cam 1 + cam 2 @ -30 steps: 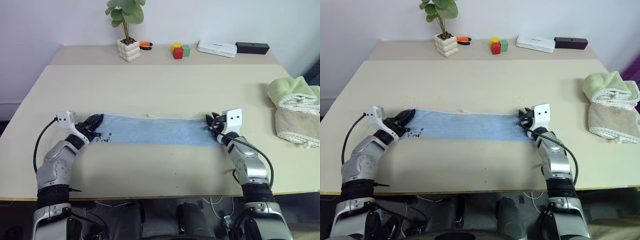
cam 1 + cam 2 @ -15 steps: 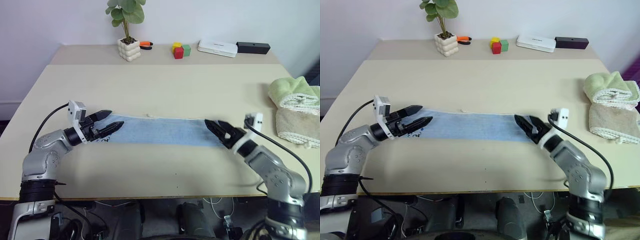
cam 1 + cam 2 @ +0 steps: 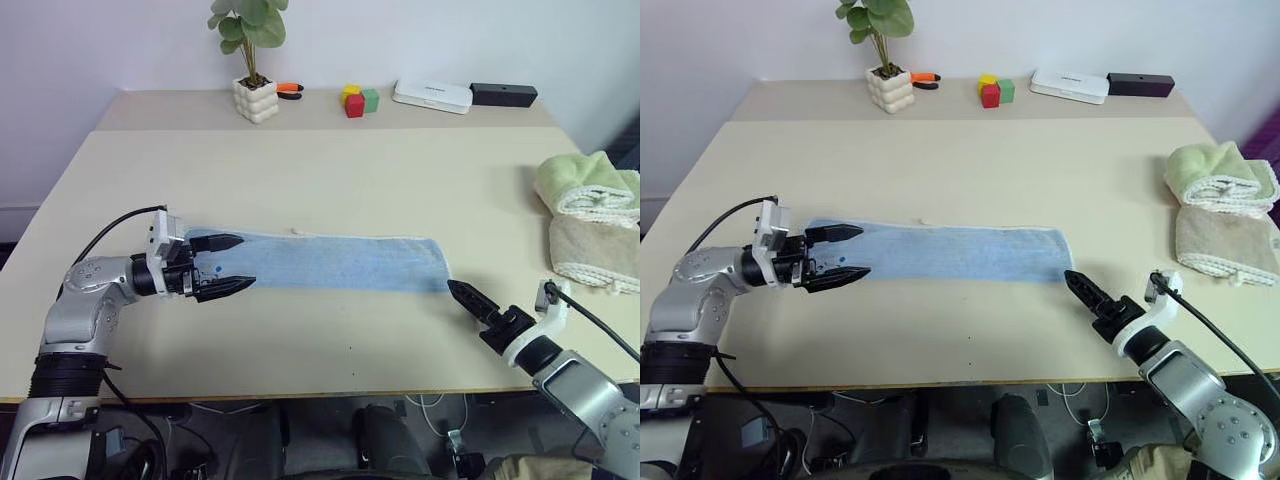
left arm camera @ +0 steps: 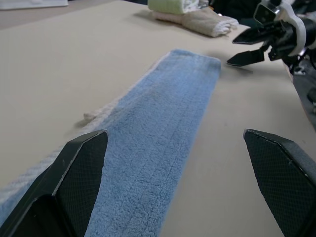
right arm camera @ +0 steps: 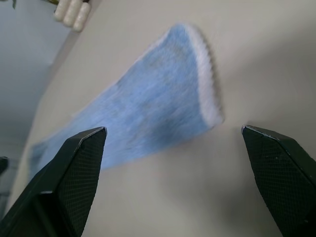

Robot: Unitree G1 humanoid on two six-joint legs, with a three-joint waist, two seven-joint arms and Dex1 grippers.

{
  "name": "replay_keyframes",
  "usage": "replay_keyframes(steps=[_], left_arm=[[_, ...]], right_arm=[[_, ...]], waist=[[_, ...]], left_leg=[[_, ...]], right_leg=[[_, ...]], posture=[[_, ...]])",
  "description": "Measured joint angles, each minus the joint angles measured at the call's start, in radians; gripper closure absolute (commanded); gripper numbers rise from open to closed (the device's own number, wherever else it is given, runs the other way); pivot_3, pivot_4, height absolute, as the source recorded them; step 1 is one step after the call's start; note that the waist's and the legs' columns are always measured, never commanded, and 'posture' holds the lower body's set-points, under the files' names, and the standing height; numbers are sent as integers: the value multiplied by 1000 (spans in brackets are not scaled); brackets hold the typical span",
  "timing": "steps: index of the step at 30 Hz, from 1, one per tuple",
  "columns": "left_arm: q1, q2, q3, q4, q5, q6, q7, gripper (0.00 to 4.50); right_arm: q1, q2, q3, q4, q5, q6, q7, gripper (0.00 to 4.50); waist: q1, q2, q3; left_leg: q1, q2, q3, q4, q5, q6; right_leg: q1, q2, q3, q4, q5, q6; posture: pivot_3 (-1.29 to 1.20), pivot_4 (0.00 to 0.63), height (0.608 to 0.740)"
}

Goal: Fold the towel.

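Observation:
My right gripper grabs the towel by its short stitched end [image 3: 441, 266] next, to fold the towel [image 3: 330, 262] over on itself.
The towel [image 3: 320, 262] is a long light blue strip with a pale stitched far edge, lying flat across the middle of the table. My left gripper [image 3: 245, 263] is open at the towel's left end and points along the strip, with nothing held. In the left wrist view the towel [image 4: 158, 128] runs away between the two spread fingers [image 4: 74, 168]. My right gripper [image 3: 458, 291] is open just off the towel's right end, toward the near table edge, clear of the cloth. In the right wrist view the towel [image 5: 148, 98] lies ahead of it.
A light green rolled towel [image 3: 585, 185] sits on a beige folded towel [image 3: 595, 250] at the table's right edge. Along the back stand a potted plant [image 3: 257, 98], coloured blocks [image 3: 360, 100], a white box [image 3: 432, 95] and a black box [image 3: 503, 94].
Both grippers opened and let go of the towel's ends. The right arm drew back toward the near edge, off the cloth. The left gripper swung round to point along the towel.

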Motion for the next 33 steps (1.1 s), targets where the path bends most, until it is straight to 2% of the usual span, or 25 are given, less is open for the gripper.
replay_keyframes(steps=[7,17,20,25,27,33], left_arm=[[13,21,0,-4,1,-12,-19,2],[77,44,29,-87,-11,11,7,2],[91,44,32,-93,-11,15,23,0],[98,49,38,-106,-12,22,43,0],[106,49,38,-122,-17,30,45,0],[133,49,41,-130,-34,50,44,0]], right_arm=[[1,12,57,2,82,-48,-77,52],[-143,49,112,139,85,-138,-126,52],[-146,59,131,153,67,-155,-123,911],[-155,78,138,181,53,-176,-124,3482],[-170,78,147,171,50,-178,-124,4397],[-193,63,154,180,-1,-191,-104,4491]], waist=[[-2,0,0],[-4,-2,-1],[-4,-3,-2],[-7,-4,-2],[-9,-8,-5],[-5,-12,-7]], left_leg=[[0,0,-1,0,0,0],[0,1,0,0,0,0],[0,1,-1,0,0,0],[1,1,0,0,0,0],[2,2,0,-1,0,0],[2,2,0,0,0,0]], right_leg=[[0,0,0,0,0,0],[0,0,0,0,0,0],[0,0,0,0,0,0],[0,1,0,0,0,0],[1,1,0,0,0,0],[1,1,0,0,-1,-3]], posture=[[0,150,740],[0,150,740],[0,150,740],[0,150,740],[0,150,740],[0,150,740]])
